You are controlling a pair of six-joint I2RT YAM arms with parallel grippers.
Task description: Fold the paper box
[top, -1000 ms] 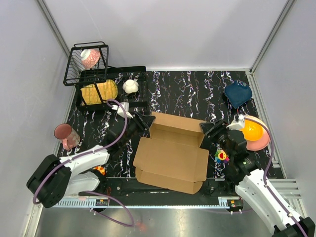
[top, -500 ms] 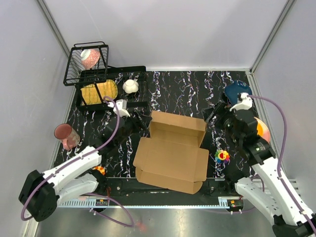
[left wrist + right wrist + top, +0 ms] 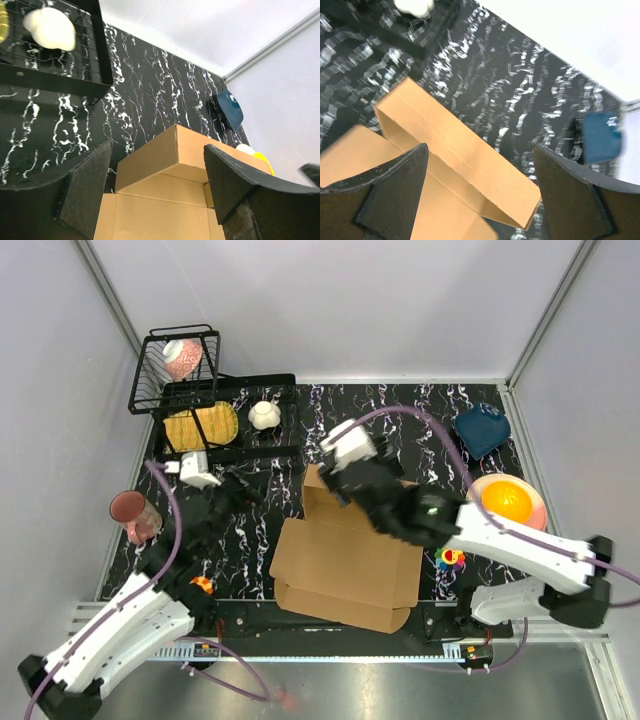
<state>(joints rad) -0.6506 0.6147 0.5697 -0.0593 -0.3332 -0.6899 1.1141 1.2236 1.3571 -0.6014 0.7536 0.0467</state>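
My right gripper should next pinch the raised back flap's edge to turn the paper box, leaving its flat sheet free to fold.
The paper box is a brown cardboard sheet lying flat in the middle of the table, with its back flap raised. My left gripper is open and empty, just left of the box's back left corner. The left wrist view shows the raised flap between its fingers. My right gripper is open and empty, reaching across above the flap's left end. The right wrist view shows the flap below its spread fingers, not touching.
A black wire basket holds a pink cup at the back left, beside a black rack with a yellow sponge and a white item. A pink cup, blue bowl, pink plate and colourful toy surround the box.
My right arm has swung from the box's right side across to above the left end of the raised flap. My left gripper has drawn back to the left, away from the box.
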